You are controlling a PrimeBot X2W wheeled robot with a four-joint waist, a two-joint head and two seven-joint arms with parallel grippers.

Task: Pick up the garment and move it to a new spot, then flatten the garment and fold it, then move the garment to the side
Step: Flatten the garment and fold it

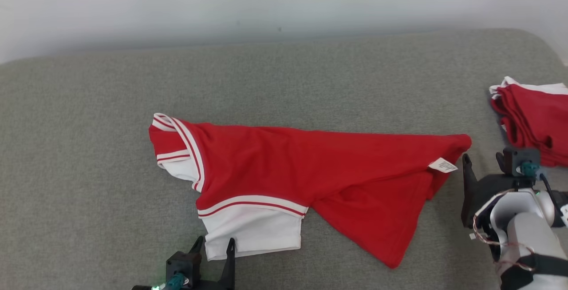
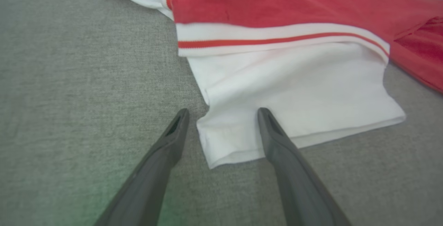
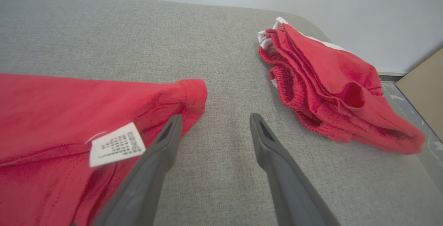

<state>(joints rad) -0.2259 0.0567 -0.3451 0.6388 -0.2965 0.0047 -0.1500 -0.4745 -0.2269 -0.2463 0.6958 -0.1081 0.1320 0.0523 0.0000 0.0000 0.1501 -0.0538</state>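
My left gripper should next grab the white sleeve edge (image 1: 215,254), where the loose cloth wrinkles up, because the red body of the shirt (image 1: 266,162) is still folded over on itself and needs to be flattened.
The garment (image 1: 284,170) is a red shirt with white sleeves and red-striped trim, spread loosely across the grey padded surface (image 1: 88,156). Its collar lies to the left and its hem to the right. My left gripper (image 1: 215,239) is open at the near edge of the white sleeve (image 2: 294,91). In the left wrist view the sleeve's near corner lies between the fingers of the left gripper (image 2: 223,111). My right gripper (image 1: 483,159) is open beside the hem corner (image 3: 190,92). In the right wrist view the right gripper (image 3: 215,116) has its left finger (image 3: 162,146) over the red cloth, near a white care label (image 3: 116,144).
A folded pile of red clothes (image 1: 537,121) lies at the far right of the surface, also seen as the pile (image 3: 332,91) in the right wrist view. A pale wall (image 1: 284,1) runs behind. The surface's rounded right edge and a tan board (image 3: 425,87) lie beyond the pile.
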